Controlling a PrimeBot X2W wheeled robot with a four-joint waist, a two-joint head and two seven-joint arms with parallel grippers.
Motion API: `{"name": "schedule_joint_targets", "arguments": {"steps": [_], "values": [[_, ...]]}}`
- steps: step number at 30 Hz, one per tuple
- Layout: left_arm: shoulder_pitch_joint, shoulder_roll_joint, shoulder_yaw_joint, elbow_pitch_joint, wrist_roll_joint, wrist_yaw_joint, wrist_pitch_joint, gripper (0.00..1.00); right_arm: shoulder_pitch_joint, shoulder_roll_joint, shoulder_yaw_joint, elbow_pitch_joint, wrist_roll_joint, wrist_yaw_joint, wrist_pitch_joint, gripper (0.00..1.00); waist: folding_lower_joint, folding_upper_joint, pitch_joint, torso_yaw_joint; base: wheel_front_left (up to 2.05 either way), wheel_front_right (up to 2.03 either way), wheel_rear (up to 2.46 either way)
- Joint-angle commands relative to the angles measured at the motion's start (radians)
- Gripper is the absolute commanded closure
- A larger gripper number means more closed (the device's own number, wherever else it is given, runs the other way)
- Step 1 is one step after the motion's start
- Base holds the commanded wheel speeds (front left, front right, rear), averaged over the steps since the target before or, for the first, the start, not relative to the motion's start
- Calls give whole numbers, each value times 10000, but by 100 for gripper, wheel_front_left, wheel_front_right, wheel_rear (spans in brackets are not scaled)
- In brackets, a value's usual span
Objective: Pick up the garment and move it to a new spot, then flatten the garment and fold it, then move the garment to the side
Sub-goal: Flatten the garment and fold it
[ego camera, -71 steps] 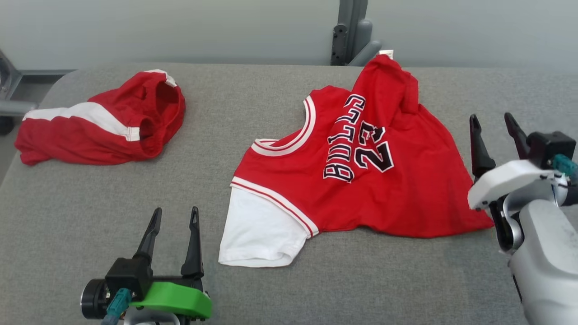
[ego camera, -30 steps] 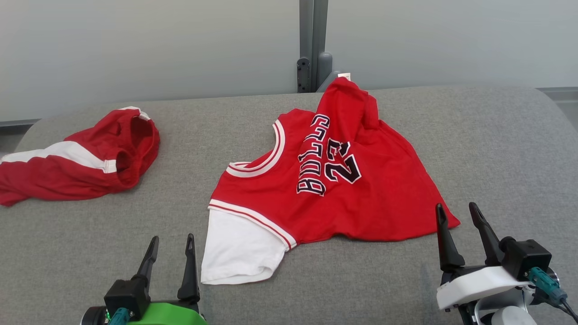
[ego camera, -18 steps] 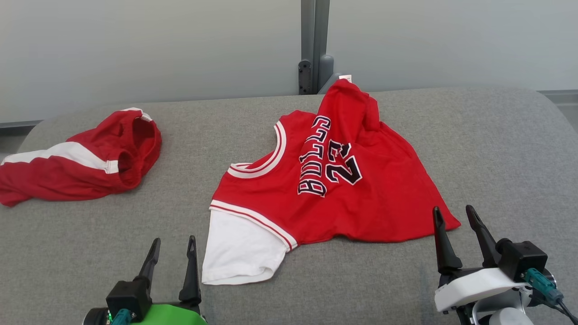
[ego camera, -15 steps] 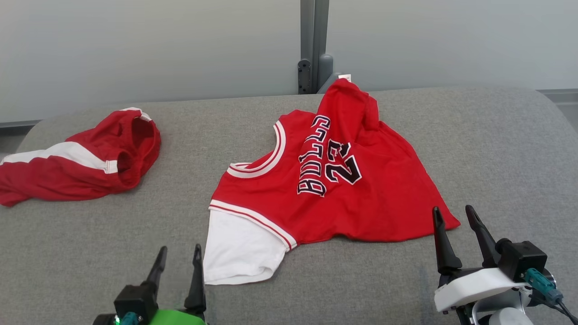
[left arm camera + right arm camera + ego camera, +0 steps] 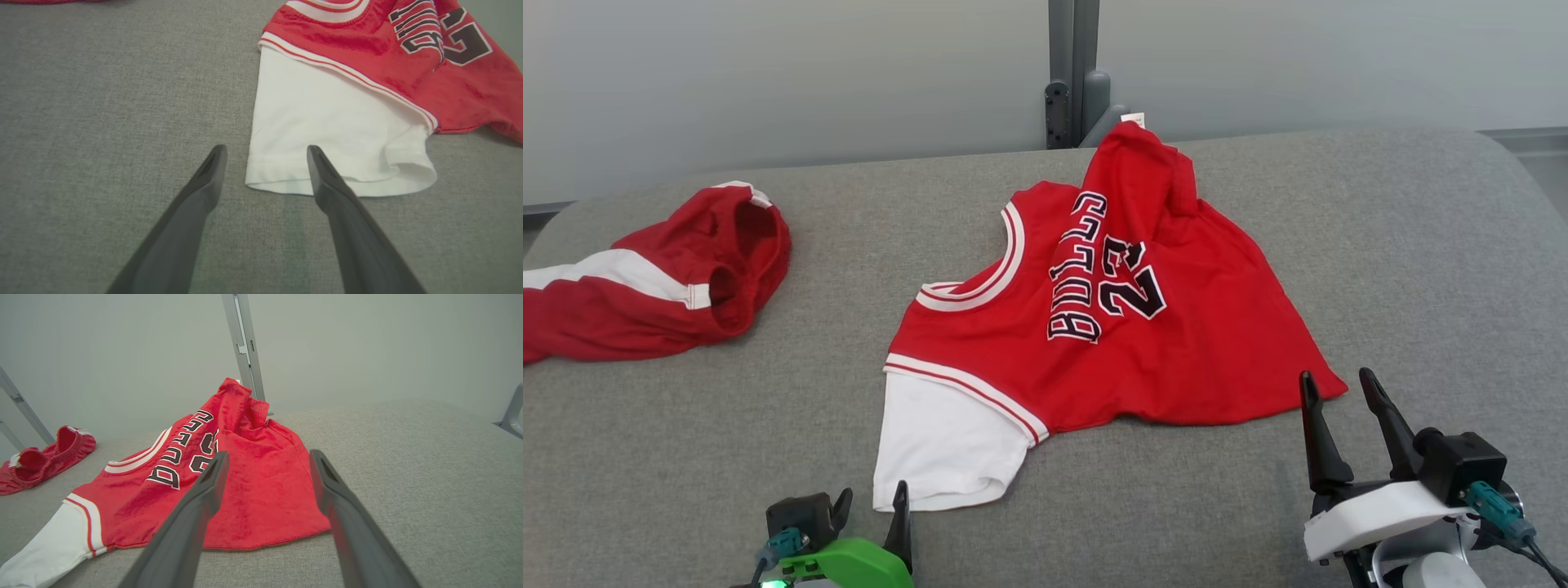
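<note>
The robot's left gripper will grab the jersey next by the sleeve's loose hem edge [image 5: 889, 505], because the white sleeve [image 5: 943, 445] lies flat and slack on the padding.
The garment [image 5: 1127, 327] is a red jersey with black lettering and a white sleeve [image 5: 943, 445], lying crumpled in the middle of the grey padded table [image 5: 1421, 269]; its far end is bunched up at the table's back edge. My left gripper [image 5: 874, 500] is open at the bottom of the head view, right at the white sleeve's hem [image 5: 339, 183]. One of its fingers lies over the middle of the hem in the left wrist view. My right gripper [image 5: 1335, 380] is open and empty, fingertips close to the jersey's [image 5: 253, 490] near right corner.
A second red garment [image 5: 654, 286] with a white stripe lies bunched at the table's left edge. A grey metal post [image 5: 1072, 73] stands behind the table against a pale wall. Bare grey padding stretches to the right of the jersey.
My left gripper has turned and dropped lower in the head view, moving right toward the white sleeve. The camera has shifted a little. The right gripper has moved back toward the table's near side, and both garments have stayed put.
</note>
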Motion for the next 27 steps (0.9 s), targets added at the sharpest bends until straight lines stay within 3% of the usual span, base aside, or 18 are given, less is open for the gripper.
{"name": "schedule_joint_targets", "arguments": {"steps": [1, 10, 11, 12, 13, 15, 16, 27], "values": [[-208, 29, -17, 160, -17, 137, 85, 0, -127, -5, 6, -10, -21, -10, -20, 0, 0, 22, 155, -123, 0, 0, 0], [-783, 28, -237, 1087, -334, 667, 421, 0, -263, -5, -28, -19, -33, -10, -23, 0, 0, 22, 492, -364, 0, 0, 0], [-784, 26, -315, 1162, -338, 674, 505, 10, -270, -5, -32, -15, -42, -10, -23, 0, 0, 22, 507, -377, 0, 0, 0], [-796, 25, -387, 1207, -389, 661, 577, 35, -281, -5, -34, -14, -47, -10, -24, 0, 0, 22, 523, -387, 0, 0, 0], [-817, 17, -445, 1224, -458, 648, 604, 51, -292, -5, -51, -13, -56, -10, -24, 0, 0, 22, 535, -391, 0, 0, 0], [-858, 14, -547, 1264, -512, 671, 635, 74, -283, -5, -100, 22, -79, -10, -24, 0, 0, 22, 546, -381, 0, 0, 0], [-879, 14, -598, 1284, -514, 661, 640, 97, -285, -5, -117, 56, -81, -10, -25, 0, 0, 22, 551, -370, 0, 0, 0], [-1001, 77, -555, 494, -778, 617, -830, 100, -591, -9, -1158, 1349, 82, -10, 421, 0, 0, 22, 553, 212, 0, 0, 0]]}}
